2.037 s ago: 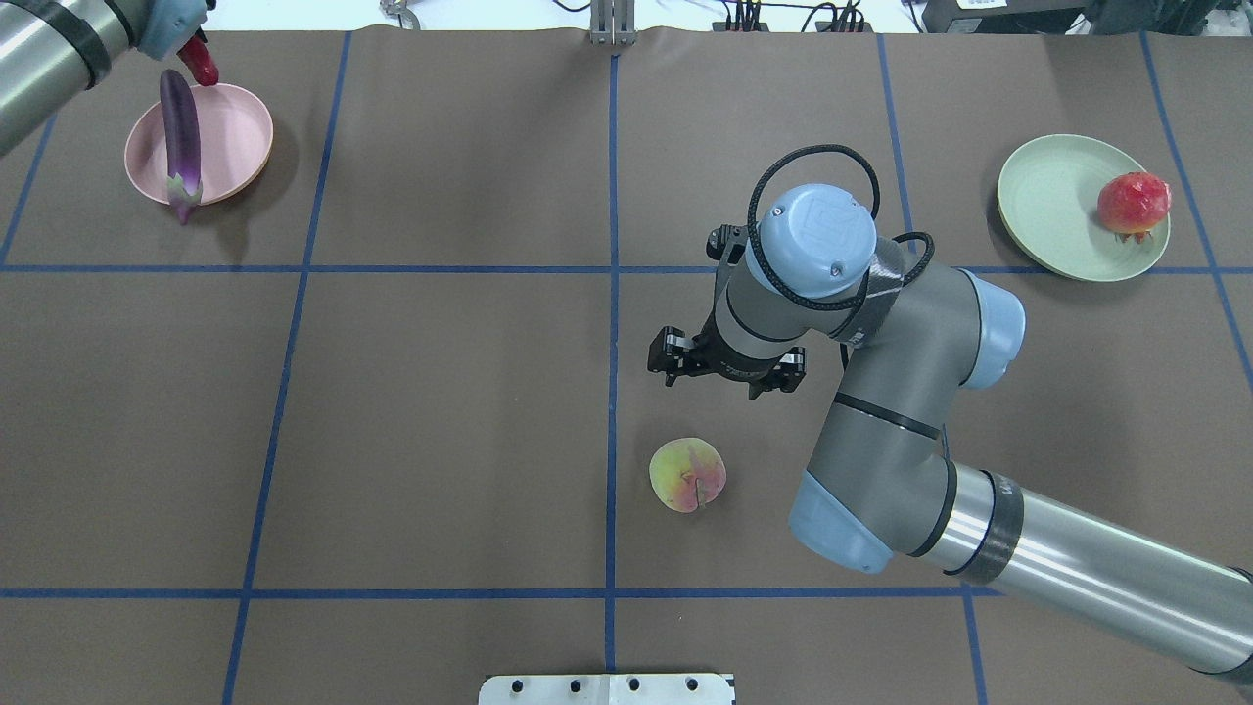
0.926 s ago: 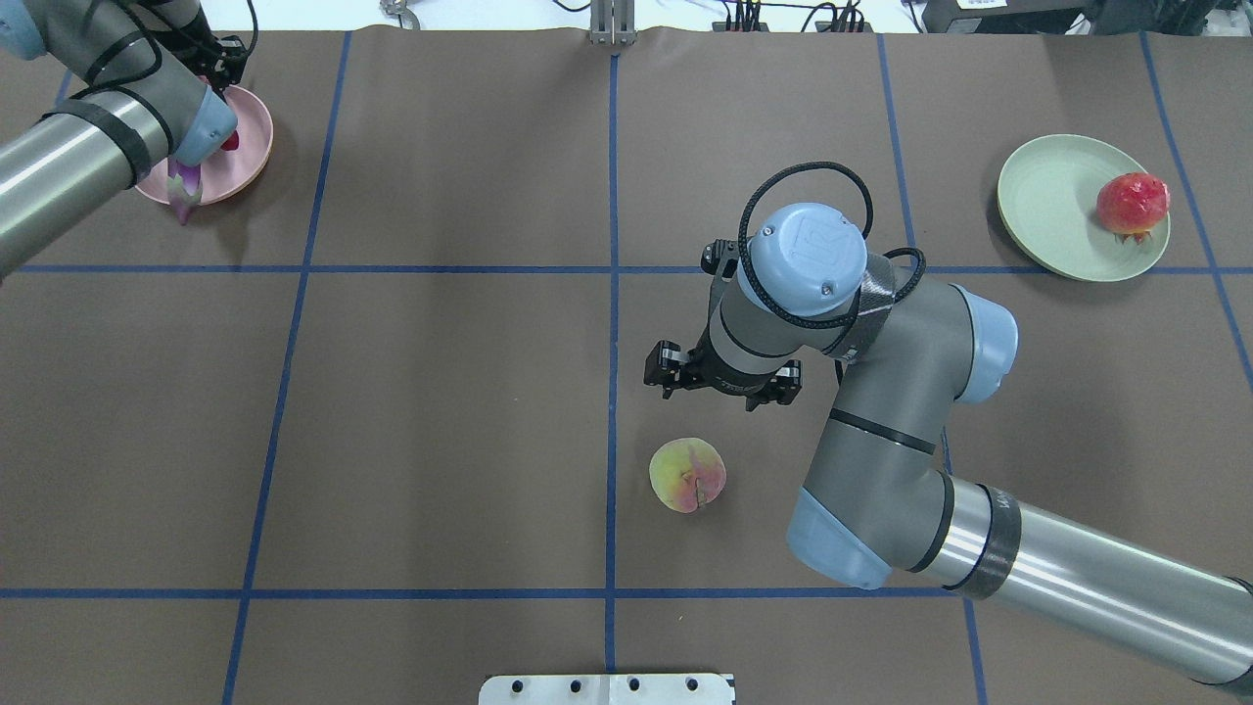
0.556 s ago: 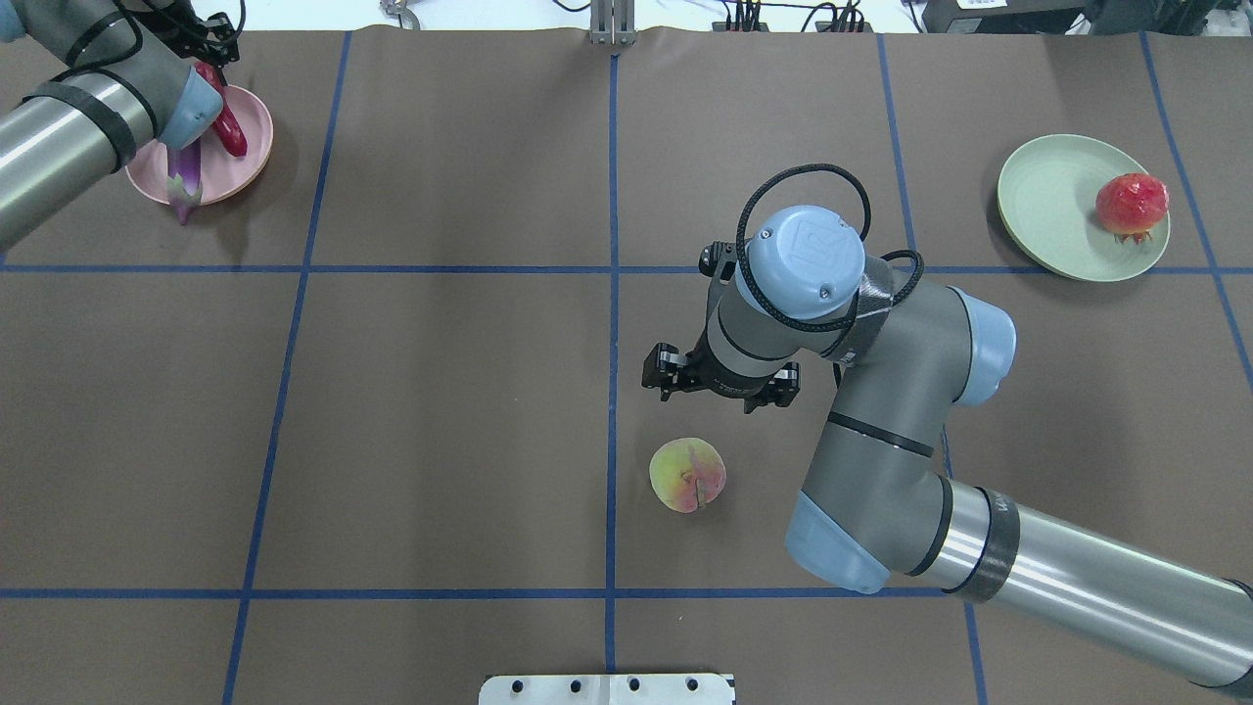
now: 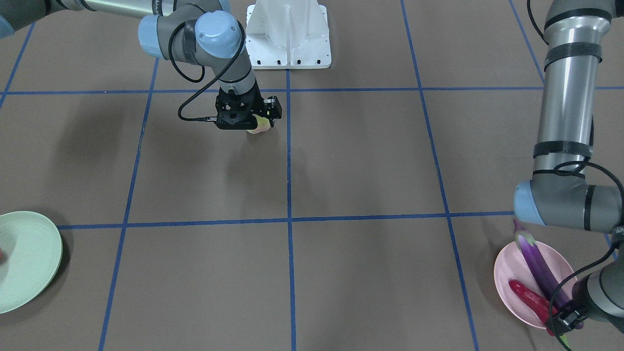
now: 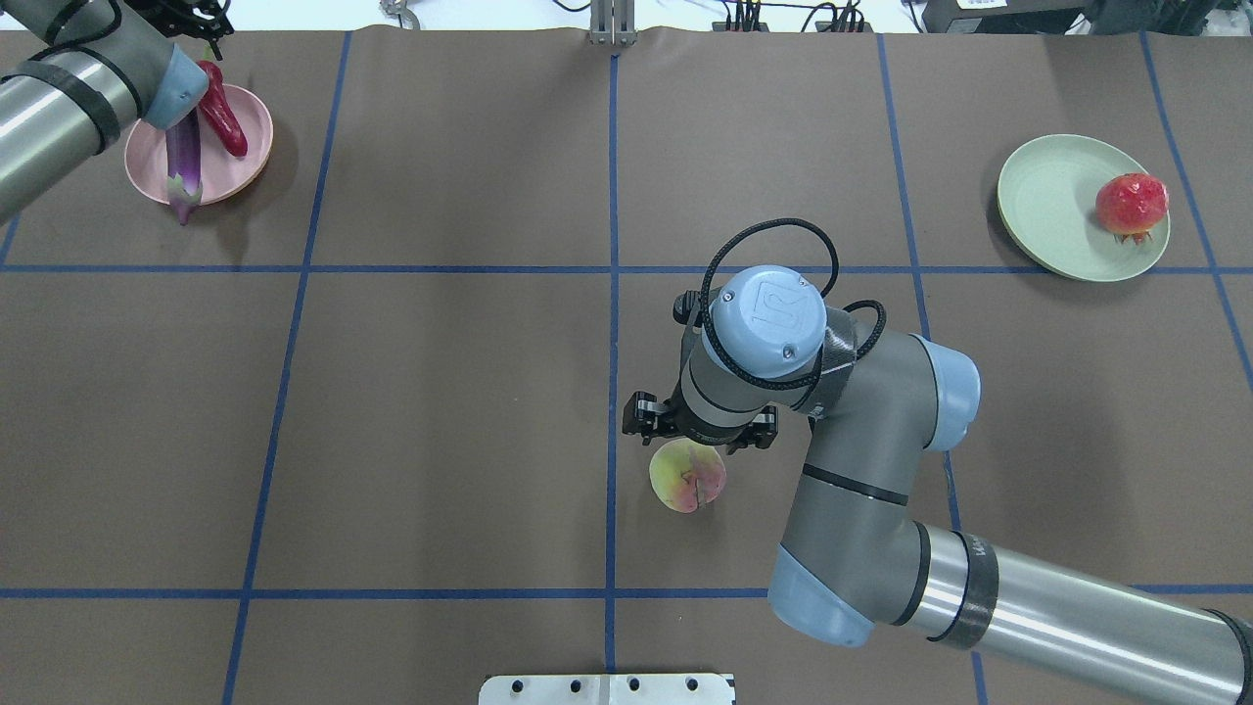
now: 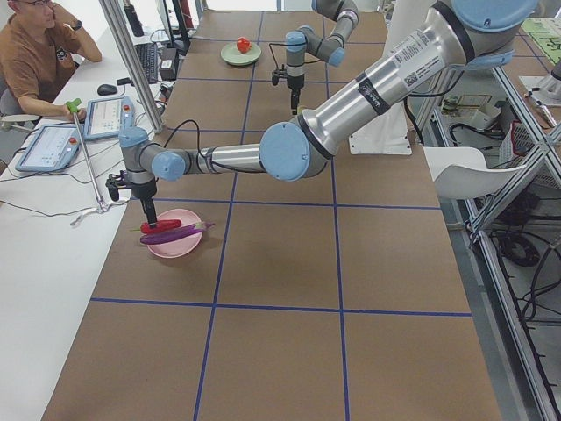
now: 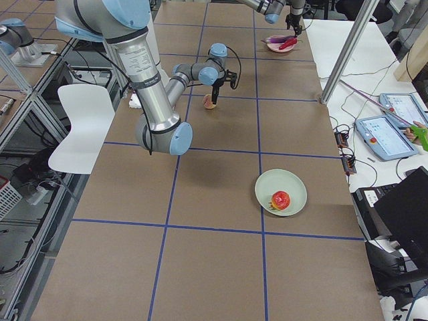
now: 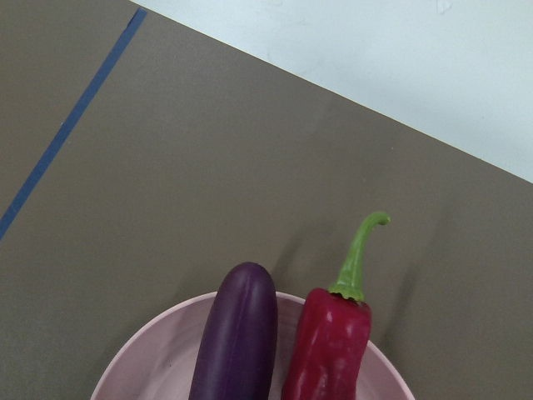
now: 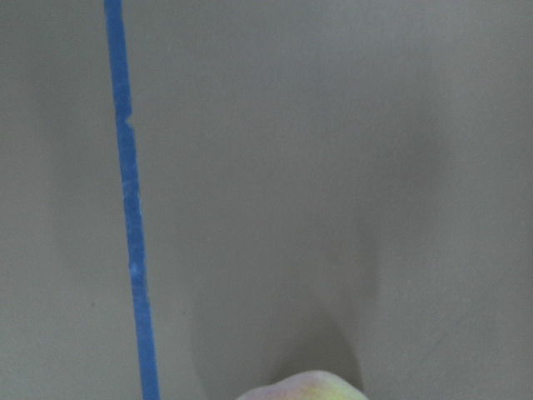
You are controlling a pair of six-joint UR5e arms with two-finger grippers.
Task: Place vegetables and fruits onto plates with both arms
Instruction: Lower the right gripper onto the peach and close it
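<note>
The peach should go onto the mint green plate (image 4: pixel 28 262), so my right gripper needs to grab the peach by its round body (image 4: pixel 259 126) next.
The purple eggplant (image 5: pixel 182 162) and the red chili (image 5: pixel 223 103) lie side by side on the pink plate (image 5: pixel 240 174). The left wrist view shows their far ends, eggplant (image 8: pixel 237 342) and chili (image 8: pixel 329 350). My left gripper (image 4: pixel 564 319) hovers over the plate's far rim, open and holding nothing. The peach (image 5: pixel 687 477) lies on the table near the middle. My right gripper (image 5: pixel 697 443) hangs open just over the peach's far edge; the wrist hides its fingers. The pomegranate (image 5: pixel 1133 204) sits on the mint green plate (image 5: pixel 1047 196) at the far right.
The white pedestal base (image 4: pixel 288 34) stands at the robot's edge of the table. Blue tape lines cross the brown table cover. An operator (image 6: pixel 35 53) sits at a desk beside the table's far side, with a metal post (image 6: pixel 131 61) near the pink plate.
My left gripper set the chili down on the pink plate beside the eggplant, let go and drew back. My right gripper moved toward the robot until it stood over the peach.
</note>
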